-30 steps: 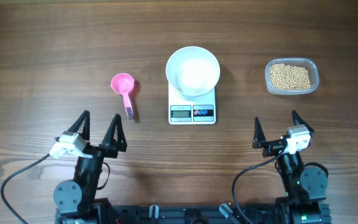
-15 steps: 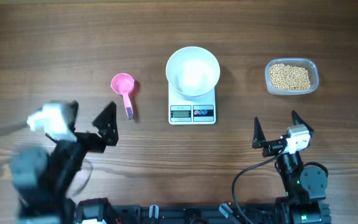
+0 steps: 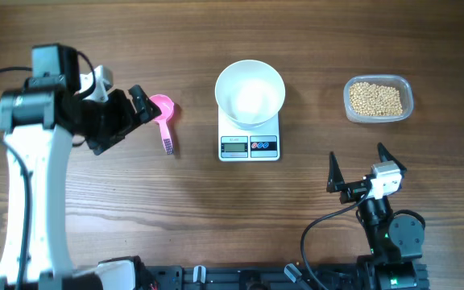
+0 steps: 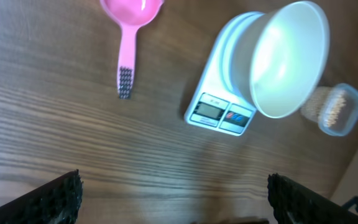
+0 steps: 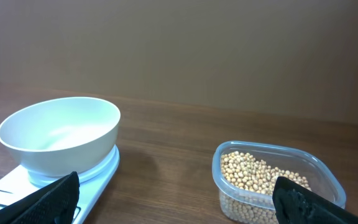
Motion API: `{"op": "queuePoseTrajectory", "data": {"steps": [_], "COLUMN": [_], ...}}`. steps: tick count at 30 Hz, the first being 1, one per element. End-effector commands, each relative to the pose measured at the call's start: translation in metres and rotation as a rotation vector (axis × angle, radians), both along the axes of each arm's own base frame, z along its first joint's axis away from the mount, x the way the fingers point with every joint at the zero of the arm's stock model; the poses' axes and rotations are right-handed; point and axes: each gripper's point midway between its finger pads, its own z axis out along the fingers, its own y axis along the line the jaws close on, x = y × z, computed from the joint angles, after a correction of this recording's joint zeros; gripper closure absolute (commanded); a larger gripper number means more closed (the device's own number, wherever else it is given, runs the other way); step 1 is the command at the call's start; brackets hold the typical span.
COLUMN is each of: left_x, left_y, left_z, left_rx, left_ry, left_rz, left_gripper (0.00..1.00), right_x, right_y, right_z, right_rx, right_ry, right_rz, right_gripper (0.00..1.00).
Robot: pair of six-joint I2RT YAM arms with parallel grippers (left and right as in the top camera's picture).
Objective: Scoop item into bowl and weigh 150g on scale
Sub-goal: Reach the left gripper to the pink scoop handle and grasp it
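Observation:
The robot's left gripper will next take the pink scoop where the handle meets the cup (image 3: 163, 120) (image 4: 129, 28), so the end of the handle stays free to hand over.
The white bowl (image 3: 250, 93) stands on the white scale (image 3: 249, 145) at the table's middle. Beige beans (image 3: 377, 99) fill a clear tub (image 3: 406, 90) at the far right. A pink scoop (image 3: 161, 113) lies left of the scale. My left gripper (image 3: 134, 119) hangs open just left of the scoop, with nothing between its fingers. From the left wrist, the scoop (image 4: 129, 37), bowl (image 4: 288, 59) and scale (image 4: 219, 112) lie ahead of that gripper (image 4: 176, 199). My right gripper (image 3: 358, 161) stands open near the front, facing the bowl (image 5: 61, 140) and beans (image 5: 260, 174).
Bare wooden table (image 3: 216, 217) spreads between the scale and the front edge. The left arm (image 3: 31, 161) reaches up along the table's left side. The tub's rim (image 5: 278, 149) sits close in front of my right fingers.
My left arm has swung from the front left up and back, so its open gripper now hangs beside the pink scoop. The right arm has not moved.

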Motion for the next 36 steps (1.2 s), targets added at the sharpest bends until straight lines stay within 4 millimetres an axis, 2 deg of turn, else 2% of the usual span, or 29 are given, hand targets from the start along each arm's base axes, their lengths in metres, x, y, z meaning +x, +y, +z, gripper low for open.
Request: {"op": "queuePoseTrajectory", "data": {"steps": [1, 6, 13, 14, 15, 18, 21, 23, 27, 29, 32, 36], "left_x": [0.007, 0.014, 0.026, 0.03, 0.034, 0.034, 0.038, 0.043, 0.055, 0.058, 0.058, 0.051], "left_y": [0.005, 0.016, 0.006, 0.008, 0.009, 0.008, 0.003, -0.005, -0.005, -0.005, -0.009, -0.011], "left_z": [-0.021, -0.053, -0.121, -0.134, -0.141, -0.168, -0.187, -0.193, -0.2, -0.2, -0.2, -0.208], "left_rx": [0.009, 0.078, 0.076, 0.075, 0.074, 0.065, 0.038, -0.013, -0.01, -0.01, -0.022, -0.032], "left_ry": [0.084, 0.179, 0.258, 0.263, 0.266, 0.316, 0.323, 0.305, 0.245, 0.233, 0.228, 0.239], "left_rz": [0.019, 0.027, -0.009, -0.007, -0.006, -0.057, -0.102, -0.139, -0.183, -0.183, -0.188, -0.188], "left_gripper": [0.0, 0.0, 0.0, 0.13, 0.14, 0.02, 0.02, 0.02, 0.05, 0.14, 0.18, 0.36], "right_x": [-0.001, -0.001, -0.001, -0.001, -0.001, -0.001, -0.001, -0.001, -0.001, -0.001, -0.001, -0.001], "right_y": [0.003, 0.003, 0.003, 0.003, 0.003, 0.003, 0.003, 0.003, 0.003, 0.003, 0.003, 0.003], "right_z": [0.001, 0.001, 0.001, 0.001, 0.001, 0.001, 0.001, 0.001, 0.001, 0.001, 0.001, 0.001], "right_rx": [0.003, 0.003, 0.003, 0.002, 0.003, 0.003, 0.003, 0.003, 0.003, 0.003, 0.003, 0.003], "right_ry": [-0.004, -0.004, -0.004, -0.004, -0.004, -0.004, -0.004, -0.004, -0.004, -0.004, -0.004, -0.003], "right_rz": [0.013, 0.013, 0.013, 0.014, 0.013, 0.013, 0.013, 0.013, 0.013, 0.014, 0.013, 0.013], "right_gripper": [0.0, 0.0, 0.0, 0.0, 0.0, 0.0, 0.0, 0.0, 0.0, 0.0, 0.0, 0.0]}}
